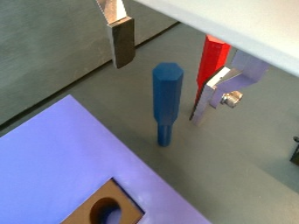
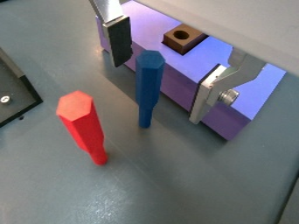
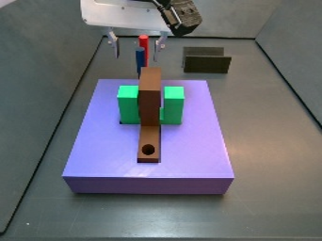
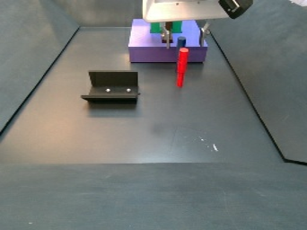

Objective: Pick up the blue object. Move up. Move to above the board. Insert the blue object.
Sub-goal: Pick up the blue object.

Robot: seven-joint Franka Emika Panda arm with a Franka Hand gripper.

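Observation:
The blue peg has to go into the board, so the robot's gripper should next pick it up by its thick upper part [image 1: 167,83].
The blue object [image 1: 167,94] is a slim blue peg standing upright on the grey floor; it also shows in the other wrist view [image 2: 149,80]. My gripper [image 1: 163,85] is open and straddles it, with one finger [image 1: 121,40] on each side and gaps between the pads and the peg. It shows the same way in a wrist view [image 2: 159,86]. The brown upright block stands on the purple slab, its round hole at the near end [image 3: 150,150]. In a side view the gripper [image 3: 138,40] hangs beyond the slab's far edge.
A red peg [image 2: 82,124] stands upright on the floor close beside the blue one, also in a side view [image 4: 181,66]. The big purple slab [image 3: 189,160] carries two green blocks, one on each side of the brown upright block [image 3: 128,104]. The fixture [image 4: 110,87] stands apart on the floor.

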